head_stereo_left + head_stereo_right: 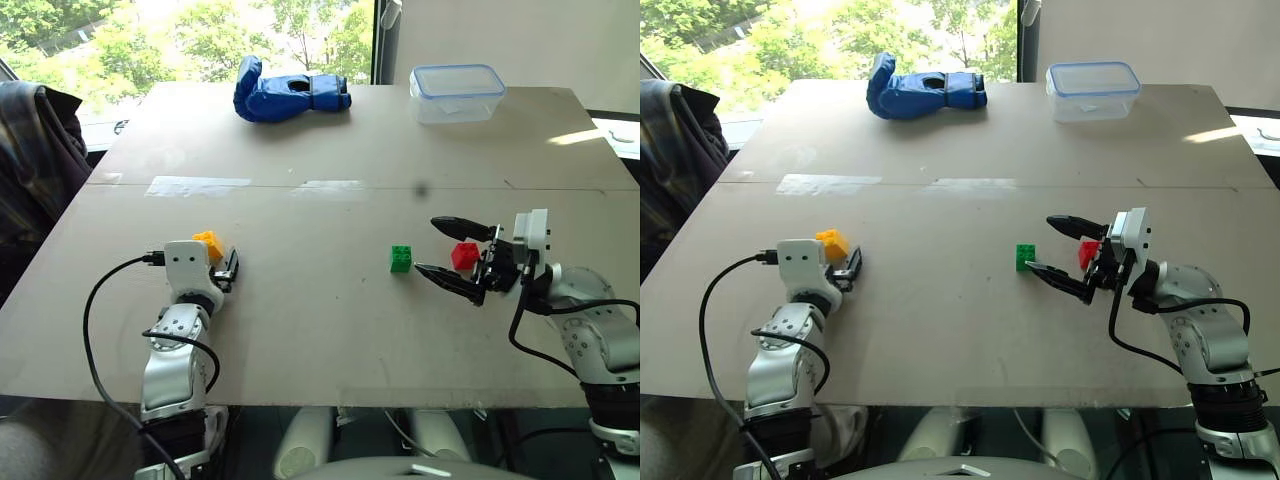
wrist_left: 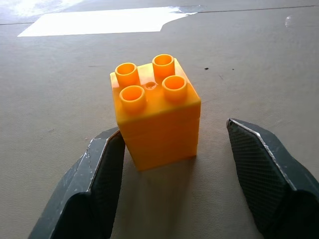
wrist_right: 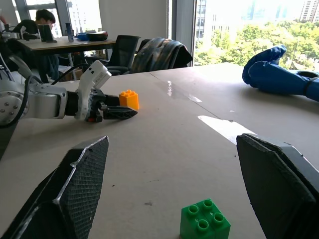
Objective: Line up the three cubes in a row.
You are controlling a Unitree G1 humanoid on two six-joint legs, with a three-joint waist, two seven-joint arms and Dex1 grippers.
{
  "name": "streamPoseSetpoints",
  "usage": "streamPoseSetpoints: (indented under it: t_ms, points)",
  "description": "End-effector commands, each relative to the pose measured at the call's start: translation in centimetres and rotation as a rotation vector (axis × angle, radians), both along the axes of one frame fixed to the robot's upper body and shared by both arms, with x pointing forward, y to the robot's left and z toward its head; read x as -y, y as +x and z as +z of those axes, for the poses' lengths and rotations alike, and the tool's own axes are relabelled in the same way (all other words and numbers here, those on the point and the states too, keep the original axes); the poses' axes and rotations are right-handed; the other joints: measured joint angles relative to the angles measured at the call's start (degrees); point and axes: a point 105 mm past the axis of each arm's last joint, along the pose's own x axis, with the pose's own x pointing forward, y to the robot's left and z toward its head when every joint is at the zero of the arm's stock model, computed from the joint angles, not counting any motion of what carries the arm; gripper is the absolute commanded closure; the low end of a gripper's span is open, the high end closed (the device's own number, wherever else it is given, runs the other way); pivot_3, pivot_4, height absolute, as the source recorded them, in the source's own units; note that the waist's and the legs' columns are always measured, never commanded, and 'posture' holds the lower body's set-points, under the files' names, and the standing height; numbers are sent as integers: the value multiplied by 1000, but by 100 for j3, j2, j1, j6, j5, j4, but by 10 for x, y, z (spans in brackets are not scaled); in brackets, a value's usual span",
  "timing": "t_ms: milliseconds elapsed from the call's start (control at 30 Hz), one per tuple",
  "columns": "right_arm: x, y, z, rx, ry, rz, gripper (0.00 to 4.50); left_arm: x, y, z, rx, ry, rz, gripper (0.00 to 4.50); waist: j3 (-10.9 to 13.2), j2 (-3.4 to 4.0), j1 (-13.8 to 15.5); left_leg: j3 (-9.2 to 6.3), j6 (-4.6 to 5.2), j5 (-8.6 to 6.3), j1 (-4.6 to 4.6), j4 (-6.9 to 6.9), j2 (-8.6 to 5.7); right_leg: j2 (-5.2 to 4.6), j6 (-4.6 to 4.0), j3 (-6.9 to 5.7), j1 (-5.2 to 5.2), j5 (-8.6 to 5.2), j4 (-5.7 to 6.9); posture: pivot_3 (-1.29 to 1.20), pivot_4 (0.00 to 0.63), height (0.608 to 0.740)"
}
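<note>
The left gripper has the yellow cube's lower sides between its fingers, so it needs to close on the cube.
The yellow cube (image 2: 155,114) stands studs up on the table at the left, between the fingers of my left gripper (image 2: 173,130). That gripper is open: one finger (image 2: 107,164) lies close against the cube and the other stands clear of it. The green cube (image 1: 401,259) sits right of centre. My right gripper (image 1: 427,244) points left and is open wide, its tips just short of the green cube. The red cube (image 1: 464,256) rests on the table below this raised gripper.
A blue glove (image 1: 290,95) lies at the back centre and a clear lidded container (image 1: 457,92) at the back right. Strips of clear tape (image 1: 198,185) run along the table's seam. A jacket (image 1: 35,150) hangs beyond the left edge.
</note>
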Motion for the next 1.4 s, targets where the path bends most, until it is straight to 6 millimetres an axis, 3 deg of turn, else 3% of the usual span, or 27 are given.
streamPoseSetpoints:
  t_ms: [33, 167, 533, 667, 700, 1033, 1267, 1400]
  points:
    - [1, -2, 11, 55, 3, 5, 287, -1, -1, 7, 38, -3, 31, 1219, 0, 0, 1, 0, 0, 0, 0, -1, 0, 0, 0, 0, 0, 0, 0, 0, 150, 740]
    - [2, -2, 12, 56, -4, 5, 287, -10, -9, 3, 48, -26, 133, 1219, 0, 0, -1, 0, 1, -1, 0, -1, 0, -2, 0, 2, 0, 0, 0, 0, 150, 740]
    - [1, -1, 11, 58, -14, 11, 287, -12, -1, 2, 35, 6, 86, 1219, 0, 0, -7, 1, 2, -1, 2, -3, 0, 1, 0, 1, -1, 0, 1, 0, 150, 740]
    - [2, -1, 11, 62, -18, 9, 287, -13, 0, 1, 30, 9, 72, 3040, 0, 0, -5, 2, 0, 0, 2, -3, 0, 0, 0, 2, -1, 0, 0, 0, 150, 740]
    - [2, -1, 12, 63, -18, 8, 287, -13, -1, 1, 30, 9, 72, 3299, 0, 0, -4, 2, -1, 0, 2, -3, 0, 0, 0, 2, -1, 0, 0, 0, 150, 740]
    - [3, -2, 12, 57, -16, 12, 287, -12, 3, 2, 34, 2, 57, 3270, 0, 1, -4, 1, 1, -1, 2, -4, 0, -1, 0, 2, -1, 0, 0, 0, 150, 740]
    - [12, -14, 7, 32, -29, 30, 287, 36, 33, 26, 93, -3, -251, 3270, 1, -2, 15, -9, -6, 3, -12, -3, -5, -4, 0, -12, -1, 0, -6, 0, 150, 740]
    - [25, -12, 2, 28, -50, -49, 287, 77, 46, 37, 125, 20, -497, 3270, 1, -1, -11, -8, -14, 8, -14, -4, -6, -2, 0, -10, -4, 0, -10, 0, 150, 740]
